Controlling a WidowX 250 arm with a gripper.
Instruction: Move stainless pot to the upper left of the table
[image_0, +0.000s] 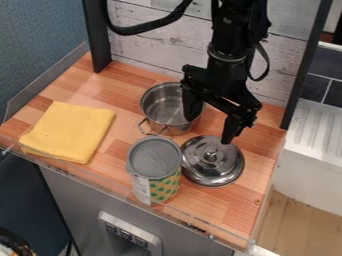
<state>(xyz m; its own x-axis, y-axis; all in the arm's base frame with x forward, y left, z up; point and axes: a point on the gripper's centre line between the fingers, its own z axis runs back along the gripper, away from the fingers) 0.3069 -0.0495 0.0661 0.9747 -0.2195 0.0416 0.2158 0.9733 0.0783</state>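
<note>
Next, my gripper grabs the stainless pot (160, 107) by its side to move it to the upper left of the table.
The black gripper (211, 122) hangs over the back right half of the table, its two fingers spread wide apart with nothing between them. Its left finger overlaps the right side of the stainless pot (160, 107) in the view, and whether they touch I cannot tell. The pot stands upright without a lid near the middle of the table (130, 75), a wire handle sticking out at its front left. Over the pot lid's back edge is the gripper's right finger.
A steel lid (212, 161) with a knob lies right of a grey-topped can (154, 157), which stands in front of the pot. On the left lies a folded yellow cloth (69, 131). A whitewashed plank wall (150, 42) and dark posts bound the back.
</note>
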